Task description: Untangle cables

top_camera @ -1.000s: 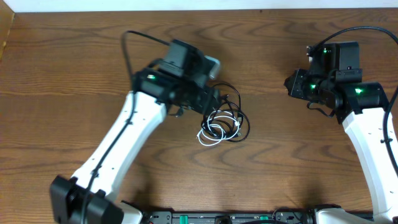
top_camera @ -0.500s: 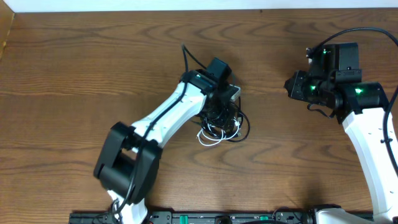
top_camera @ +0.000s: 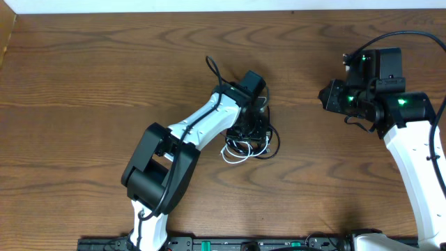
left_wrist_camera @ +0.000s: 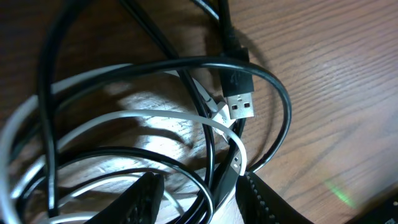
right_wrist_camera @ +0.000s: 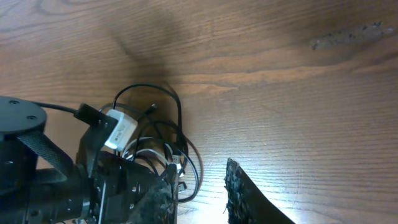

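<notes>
My right gripper will next hold the black cable by its outer loop (top_camera: 279,140) (right_wrist_camera: 199,170) on my right gripper's side. The coil then stays open for my left gripper to untangle.
The cables, one black (top_camera: 276,143) and one white (top_camera: 233,155), lie in a tangled coil at mid-table. My left gripper (top_camera: 252,130) points down into the coil's upper edge. In the left wrist view its fingers (left_wrist_camera: 144,198) straddle a black strand and a white one (left_wrist_camera: 227,180), with a gap still showing beside them. A silver-tipped USB plug (left_wrist_camera: 240,106) on the black cable (left_wrist_camera: 277,93) lies just ahead, over white loops (left_wrist_camera: 155,115). My right gripper (top_camera: 326,95) hovers far right, open and empty (right_wrist_camera: 200,177), looking toward the coil (right_wrist_camera: 180,146).
Brown wooden table (top_camera: 83,77) all round. The left arm's white link (top_camera: 198,125) slants from the near edge up to the coil, and its thick black wire (top_camera: 212,70) loops above the wrist. The table's far edge (top_camera: 209,11) runs along the top.
My left arm has swung in from the left and come down onto the coil, and its jaws have narrowed around the strands. The right arm has stayed put.
</notes>
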Robot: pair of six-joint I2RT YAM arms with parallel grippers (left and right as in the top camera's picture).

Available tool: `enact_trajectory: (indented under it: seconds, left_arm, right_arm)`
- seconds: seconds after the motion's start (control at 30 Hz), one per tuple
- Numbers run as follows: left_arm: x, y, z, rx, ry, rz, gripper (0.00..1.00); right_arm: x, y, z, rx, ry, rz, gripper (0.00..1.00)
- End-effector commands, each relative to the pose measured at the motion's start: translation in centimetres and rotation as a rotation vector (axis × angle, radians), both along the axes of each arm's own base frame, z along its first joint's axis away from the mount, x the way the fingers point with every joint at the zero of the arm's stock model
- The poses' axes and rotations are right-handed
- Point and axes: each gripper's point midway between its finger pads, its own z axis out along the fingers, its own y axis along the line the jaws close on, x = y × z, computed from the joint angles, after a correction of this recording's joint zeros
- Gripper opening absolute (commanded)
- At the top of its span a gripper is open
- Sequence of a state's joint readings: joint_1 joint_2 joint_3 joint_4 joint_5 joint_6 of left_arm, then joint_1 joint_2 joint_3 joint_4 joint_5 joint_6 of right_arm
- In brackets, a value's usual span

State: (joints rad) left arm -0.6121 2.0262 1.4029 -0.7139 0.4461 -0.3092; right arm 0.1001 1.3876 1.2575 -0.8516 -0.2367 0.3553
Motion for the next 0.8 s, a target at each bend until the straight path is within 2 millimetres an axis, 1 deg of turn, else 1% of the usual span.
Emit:
enact_trajectory:
  seconds: [0.0,0.2,0.33,0.47,0.5,0.53,0.57,0.67,0.73,0.77]
  left_arm:
    - [-1.0,-0.5,-1.0,0.015,0.037,0.005,0.43]
    - [-1.6,-0.8,-1.8,0.029,0.059,0.002,0.43]
    - [-2.2,-0.9,-2.9,0.050,0.088,0.009,0.41]
    - [-2.3,-1.3,-3.5,0.051,0.090,0.000,0.30]
    - [-2.3,-1.4,-3.5,0.048,0.086,-0.001,0.25]
    - [-2.1,-1.4,-3.5,0.044,0.081,-0.001,0.13]
    - [-2.0,-1.6,-3.4,0.038,0.073,-0.001,0.08]
    - [-1.3,-2.0,-2.7,0.018,0.051,0.000,0.07]
    - [-0.7,-2.5,-1.4,-0.013,0.035,0.002,0.08]
    - [-0.3,-2.9,-0.4,-0.038,0.022,0.002,0.07]
  right_arm:
    - [0.1,-0.3,0.0,-0.015,-0.005,0.001,0.23]
    - [0.0,-0.3,0.0,-0.015,-0.002,0.001,0.23]
    - [0.0,-0.3,0.0,-0.016,0.000,0.001,0.23]
    - [0.0,-0.3,0.0,-0.018,-0.001,-0.001,0.23]
    - [0.0,-0.4,-0.1,-0.019,-0.001,-0.001,0.23]
    - [0.0,-0.4,-0.1,-0.019,0.000,-0.001,0.23]
    - [0.0,-0.4,-0.1,-0.019,0.001,-0.001,0.23]
    - [-0.1,-0.3,-0.1,-0.019,0.002,0.001,0.24]
    - [-0.1,-0.3,-0.1,-0.019,0.002,0.001,0.25]
    - [-0.1,-0.3,-0.1,-0.019,0.002,0.001,0.25]
